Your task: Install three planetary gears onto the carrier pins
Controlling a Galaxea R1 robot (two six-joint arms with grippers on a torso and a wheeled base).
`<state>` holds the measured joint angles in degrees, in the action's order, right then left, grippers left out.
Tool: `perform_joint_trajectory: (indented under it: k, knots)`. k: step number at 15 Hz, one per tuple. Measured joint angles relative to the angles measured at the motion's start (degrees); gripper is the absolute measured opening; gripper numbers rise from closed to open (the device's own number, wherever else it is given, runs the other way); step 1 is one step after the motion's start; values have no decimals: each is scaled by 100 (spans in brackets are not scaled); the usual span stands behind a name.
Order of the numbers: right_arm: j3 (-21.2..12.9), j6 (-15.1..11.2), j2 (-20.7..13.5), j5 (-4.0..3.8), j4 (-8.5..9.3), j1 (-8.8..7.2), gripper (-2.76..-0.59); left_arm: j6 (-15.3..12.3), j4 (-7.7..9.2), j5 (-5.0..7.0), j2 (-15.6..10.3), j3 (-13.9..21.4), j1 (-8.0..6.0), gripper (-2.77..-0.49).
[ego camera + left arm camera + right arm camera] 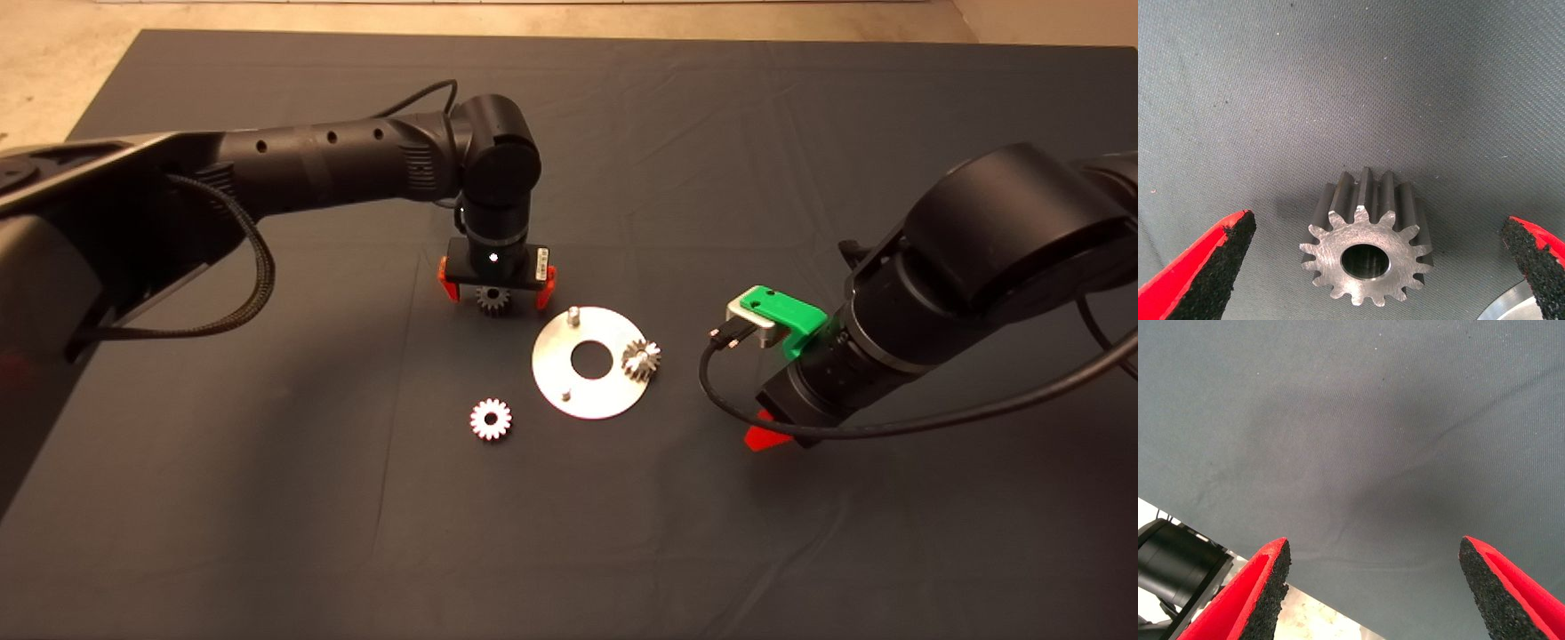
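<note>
My left gripper grabs the gear by its toothed sides next, which keeps the silvery planetary gear's bore (1365, 261) free to slide over a carrier pin.
The shiny disc (589, 384) lies flat on the mat's middle. Two bare carrier pins (573, 313) (565, 394) stand on it. One planetary gear (640, 358) sits at the disc's right rim and hides any pin under it. A second gear (490, 419) lies flat on the mat, left of the disc. A third gear (491, 300) (1365, 257) lies on the mat just up-left of the disc. My left gripper (496, 289) (1375, 223) is open and low, its fingers (1205, 267) wide apart on either side of this gear, not touching it. My right gripper (766, 434) (1371, 547) is open and empty, right of the disc.
The dark mat (356, 533) covers the table. The disc's edge (1511, 310) shows in the left wrist view beside one finger. The right wrist view shows the mat's edge, pale floor and a black robot part (1178, 567) beyond it.
</note>
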<state>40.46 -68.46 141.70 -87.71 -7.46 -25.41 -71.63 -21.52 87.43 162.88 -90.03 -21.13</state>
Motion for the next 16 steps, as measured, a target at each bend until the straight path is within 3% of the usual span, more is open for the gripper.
perform_joint_trajectory:
  k: [5, 9, 16]
  knots:
    - [-59, 0, -13, 4, 2, 0, -149, 57, 0, -41, 0, 0, 2, -72]
    - [-110, -24, -85, -5, 2, 0, -149, 118, 5, -55, 0, 0, 5, -100]
    - [-185, -63, -110, -2, 7, 0, -149, 154, 5, -52, -10, 0, 5, -105]
